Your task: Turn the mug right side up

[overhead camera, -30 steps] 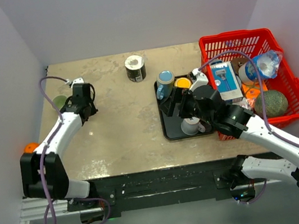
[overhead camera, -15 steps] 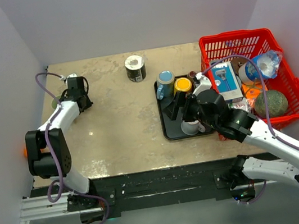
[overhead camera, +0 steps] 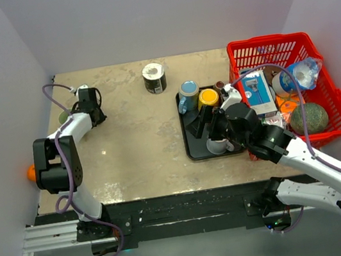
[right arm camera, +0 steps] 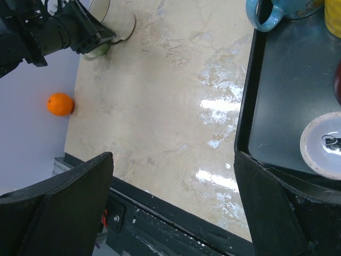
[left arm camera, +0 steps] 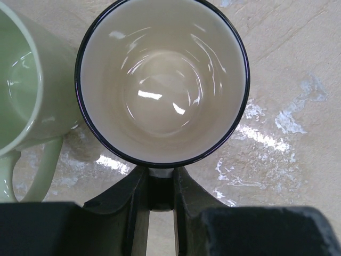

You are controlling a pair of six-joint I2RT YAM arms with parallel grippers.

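Note:
The mug is upright on the flat table and would stay that way beside the pale green mug, so my left gripper needs to let go of the mug.
A mug with a dark rim and cream inside (left arm camera: 162,80) stands upright, mouth up, on the table at the far left. My left gripper (left arm camera: 160,178) is shut on its handle (left arm camera: 160,172); in the top view the gripper (overhead camera: 88,101) covers this mug. A pale green mug (left arm camera: 21,90) stands upright right beside it, also seen in the top view (overhead camera: 67,116). My right gripper (right arm camera: 173,176) is open and empty, held above the left edge of the black tray (overhead camera: 194,153). A white mug (overhead camera: 217,145) sits bottom up on the tray, its base visible in the right wrist view (right arm camera: 325,144).
An orange (overhead camera: 31,171) lies off the table's left edge. A patterned can (overhead camera: 154,77) stands at the back centre. A blue mug (overhead camera: 187,93) and a yellow cup (overhead camera: 208,98) stand at the tray's far end. A red basket (overhead camera: 335,124) with several items sits at right.
My left arm swung back and left to the far left corner, the gripper ending beside the green mug. The right arm shifted only slightly over the tray.

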